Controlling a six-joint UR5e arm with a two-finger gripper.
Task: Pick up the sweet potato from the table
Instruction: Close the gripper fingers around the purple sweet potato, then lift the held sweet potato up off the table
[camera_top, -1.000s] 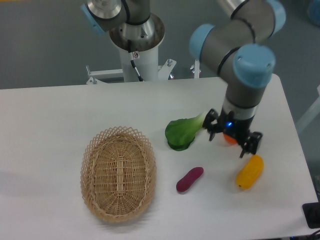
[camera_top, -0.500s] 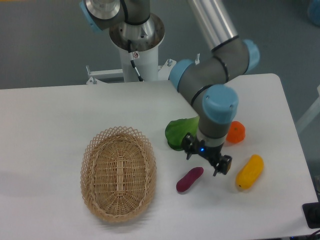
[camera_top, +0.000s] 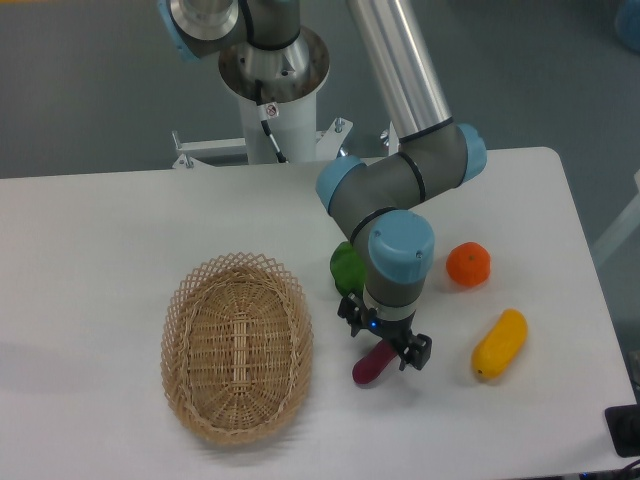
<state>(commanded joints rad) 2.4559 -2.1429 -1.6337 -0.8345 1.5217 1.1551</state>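
Note:
My gripper grabs the sweet potato by one end (camera_top: 388, 350) next and lifts it off the table.
The sweet potato (camera_top: 368, 368), a small purple-magenta tuber, lies on the white table (camera_top: 100, 250) just right of the basket. My gripper (camera_top: 380, 340) is open and hangs directly over it, one finger on each side of its upper end. The wrist hides the tuber's top part. I cannot tell whether the fingers touch it.
A woven wicker basket (camera_top: 237, 345) stands to the left of the tuber. A green leafy vegetable (camera_top: 345, 266) is partly hidden behind the arm. A round orange fruit (camera_top: 468, 265) and a yellow-orange oblong vegetable (camera_top: 499, 343) lie to the right.
My gripper has moved left and forward, from above the orange fruit across to directly over the sweet potato. The objects on the table have not moved.

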